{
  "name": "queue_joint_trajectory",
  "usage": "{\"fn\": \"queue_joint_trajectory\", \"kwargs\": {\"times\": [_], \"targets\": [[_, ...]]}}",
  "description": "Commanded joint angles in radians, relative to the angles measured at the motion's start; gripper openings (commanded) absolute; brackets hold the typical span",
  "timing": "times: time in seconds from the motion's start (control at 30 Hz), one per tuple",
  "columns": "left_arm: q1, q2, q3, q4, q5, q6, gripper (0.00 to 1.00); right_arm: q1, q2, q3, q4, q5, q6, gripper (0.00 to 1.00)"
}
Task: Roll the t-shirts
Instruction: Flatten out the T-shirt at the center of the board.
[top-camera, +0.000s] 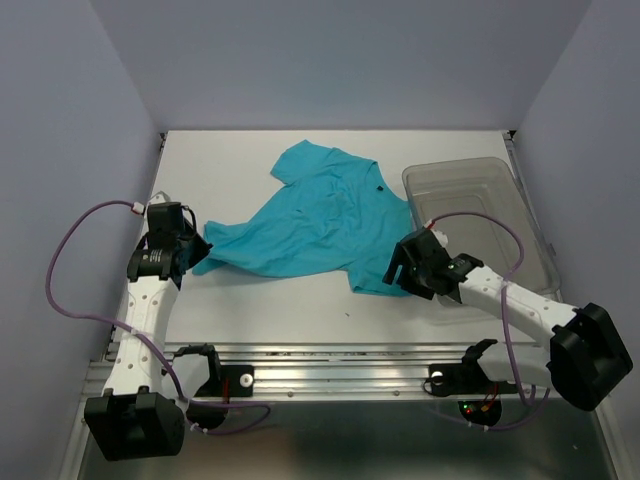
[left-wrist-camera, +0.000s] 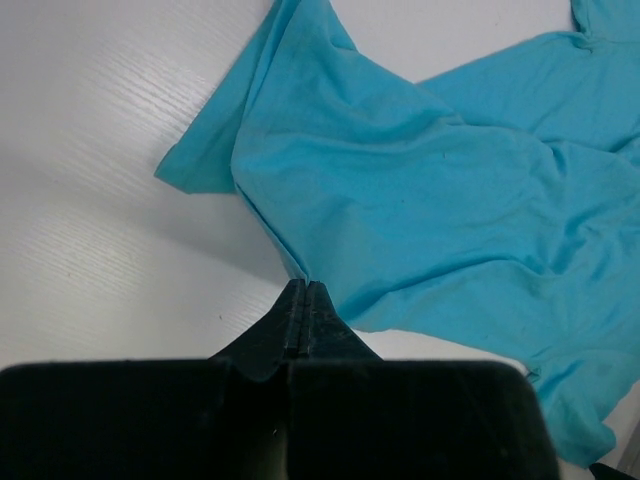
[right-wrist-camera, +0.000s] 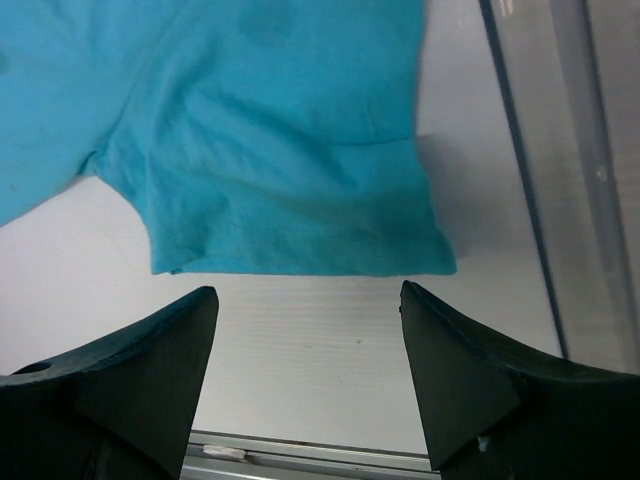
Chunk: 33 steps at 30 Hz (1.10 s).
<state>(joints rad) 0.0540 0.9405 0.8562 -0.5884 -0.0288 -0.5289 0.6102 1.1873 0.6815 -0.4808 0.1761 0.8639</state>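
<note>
My right gripper grips the t-shirt's near corner at the straight hem (top-camera: 404, 292) (right-wrist-camera: 436, 260), beside the bin, next, to stretch the t-shirt out for rolling.
The teal t-shirt (top-camera: 320, 225) lies spread and wrinkled on the white table, a sleeve pointing to the back. My left gripper (top-camera: 197, 252) is at the shirt's left corner. In the left wrist view its jaws (left-wrist-camera: 305, 288) are pressed together, and a fold of the t-shirt (left-wrist-camera: 450, 200) runs right into their tips. My right gripper (top-camera: 400, 272) hovers at the shirt's near right corner. In the right wrist view it (right-wrist-camera: 308, 295) stands open with bare table between the fingers. The straight hem of the t-shirt (right-wrist-camera: 270, 150) lies just beyond them, untouched.
A clear grey-tinted plastic bin (top-camera: 480, 215) stands at the right, its wall (right-wrist-camera: 560, 150) close beside the right gripper. An aluminium rail (top-camera: 330, 372) runs along the table's near edge. Grey walls enclose the table on three sides.
</note>
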Motion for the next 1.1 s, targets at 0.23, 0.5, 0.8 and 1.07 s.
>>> {"fn": "queue_joint_trajectory", "kwargs": {"times": [0.23,0.5,0.8,1.07], "targets": [[0.003,-0.022,0.046,0.015,-0.025,0.009,0.00,0.014,0.106,-0.025,0.027,0.131,0.133,0.79],[0.003,-0.022,0.044,0.015,-0.031,0.012,0.00,0.014,0.178,-0.062,0.163,0.175,0.121,0.70],[0.001,-0.012,0.037,0.022,-0.029,0.012,0.00,0.023,0.178,-0.065,0.217,0.142,0.081,0.21],[0.003,0.001,0.078,0.015,-0.028,0.021,0.00,0.033,0.049,-0.005,0.180,0.103,-0.005,0.01]]}}
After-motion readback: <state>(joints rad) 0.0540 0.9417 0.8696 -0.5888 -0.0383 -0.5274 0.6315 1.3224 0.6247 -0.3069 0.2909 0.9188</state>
